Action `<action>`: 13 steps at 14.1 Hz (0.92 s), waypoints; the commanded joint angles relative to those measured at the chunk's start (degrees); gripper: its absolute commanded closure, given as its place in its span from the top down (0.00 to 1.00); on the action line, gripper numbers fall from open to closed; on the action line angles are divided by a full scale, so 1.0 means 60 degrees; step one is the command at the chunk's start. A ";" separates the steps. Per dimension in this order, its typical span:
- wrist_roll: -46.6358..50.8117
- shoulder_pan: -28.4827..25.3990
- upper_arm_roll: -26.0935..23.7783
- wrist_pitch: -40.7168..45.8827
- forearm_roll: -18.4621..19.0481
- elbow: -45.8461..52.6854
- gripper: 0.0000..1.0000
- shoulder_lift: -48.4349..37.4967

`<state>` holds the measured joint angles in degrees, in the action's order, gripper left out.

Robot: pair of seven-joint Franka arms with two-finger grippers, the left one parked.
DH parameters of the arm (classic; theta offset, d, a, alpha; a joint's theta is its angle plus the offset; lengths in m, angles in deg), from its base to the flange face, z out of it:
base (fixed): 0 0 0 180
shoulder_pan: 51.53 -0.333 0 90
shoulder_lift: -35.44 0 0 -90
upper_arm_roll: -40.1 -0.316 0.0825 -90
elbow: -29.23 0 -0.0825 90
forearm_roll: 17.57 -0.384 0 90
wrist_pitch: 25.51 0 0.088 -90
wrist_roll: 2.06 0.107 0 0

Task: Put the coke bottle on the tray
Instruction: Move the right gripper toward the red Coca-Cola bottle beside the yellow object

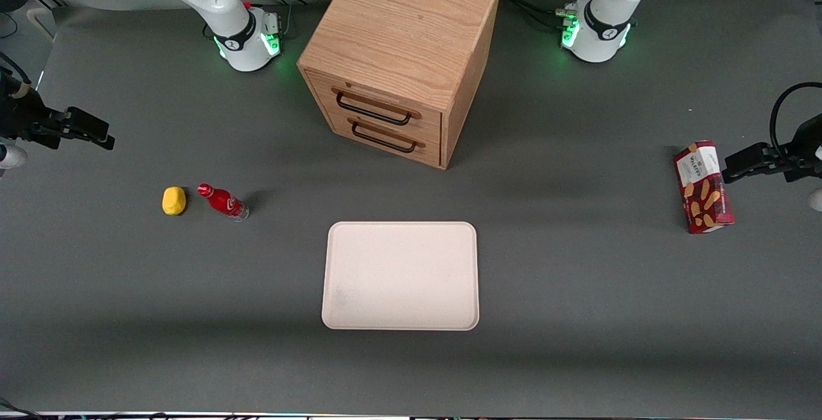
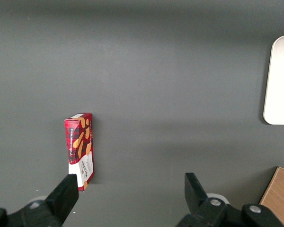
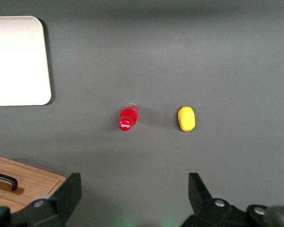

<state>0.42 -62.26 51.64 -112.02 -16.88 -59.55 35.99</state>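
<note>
I need to grab the coke bottle by its red body [image 1: 224, 201] with my gripper next, so its clear base stays free to meet the tray [image 1: 401, 275].
The coke bottle [image 1: 223, 201] is a tiny red bottle with a red cap, standing upright on the grey table; it also shows in the right wrist view [image 3: 128, 117]. The cream-white tray [image 1: 401, 275] lies flat and bare near the table's middle, nearer the front camera than the bottle; its corner shows in the right wrist view [image 3: 16, 61]. My gripper [image 1: 103, 137] hangs well above the table at the working arm's end, farther from the front camera than the bottle and apart from it. In the right wrist view the gripper [image 3: 134, 184] is open and empty.
A small yellow lump [image 1: 173, 201] lies beside the bottle, toward the working arm's end. A wooden two-drawer cabinet [image 1: 401, 54] stands farther from the front camera than the tray. A red snack box [image 1: 703, 187] lies at the parked arm's end.
</note>
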 commanded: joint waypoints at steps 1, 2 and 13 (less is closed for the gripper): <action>0.0259 -0.0012 0.0009 0.0238 -0.0174 0.0352 1.00 0.0113; 0.0274 -0.0012 0.0009 0.0238 -0.0160 0.0352 1.00 0.0157; 0.0406 -0.0188 -0.0049 -0.4282 -0.0380 -0.4594 1.00 -0.0151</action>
<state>1.78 -62.73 51.58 -131.04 -18.92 -79.94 37.37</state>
